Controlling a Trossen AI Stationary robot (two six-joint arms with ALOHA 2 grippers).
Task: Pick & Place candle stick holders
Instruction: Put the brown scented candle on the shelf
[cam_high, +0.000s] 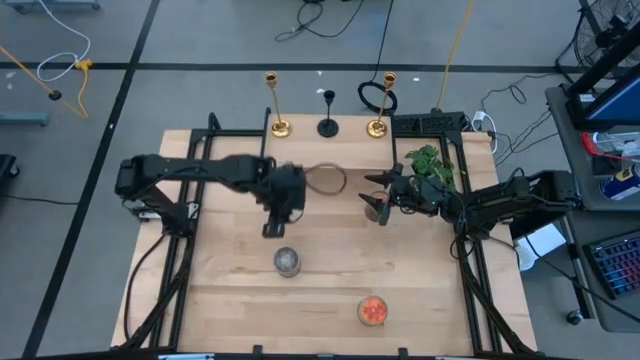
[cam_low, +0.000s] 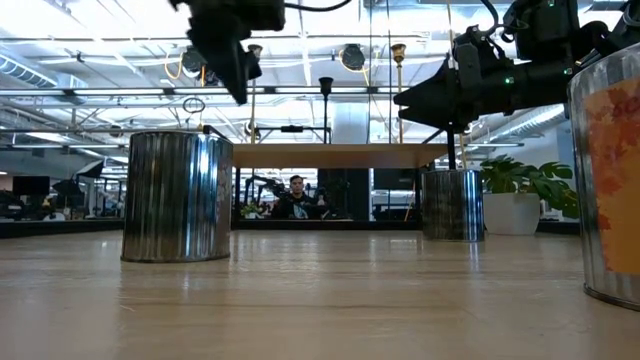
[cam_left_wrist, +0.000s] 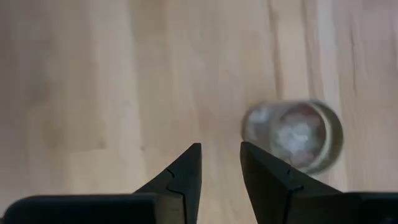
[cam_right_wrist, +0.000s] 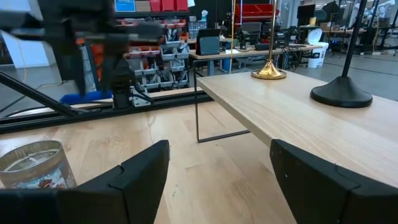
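Next, my left gripper grabs the brown scented candle by its rim (cam_high: 287, 251) to stand it on the wooden shelf (cam_high: 330, 152), which leaves the candle's base free.
Two tall gold candlesticks (cam_high: 279, 110) (cam_high: 379, 105) and a shorter black one (cam_high: 327, 115) stand by their round bases on a raised wooden shelf (cam_right_wrist: 292, 106) at the table's far edge. A brown scented candle stands on the table. My left gripper (cam_high: 272, 228) is open and empty, raised above the table just to the far side of this candle (cam_left_wrist: 292, 137). An orange cup (cam_high: 372, 310) stands near the front edge. Another glass cup (cam_high: 375, 208) stands mid-table. My right gripper (cam_high: 380, 195) is open and empty, raised above and beside this cup (cam_right_wrist: 31, 165).
A leafy green plant (cam_high: 432, 165) stands at the right, close beside my right arm. A thin loop of my left arm's cable hangs between the two grippers. The shelf rests on thin metal legs (cam_right_wrist: 198, 112). Bare wood lies to the left of the brown scented candle and in front of it.
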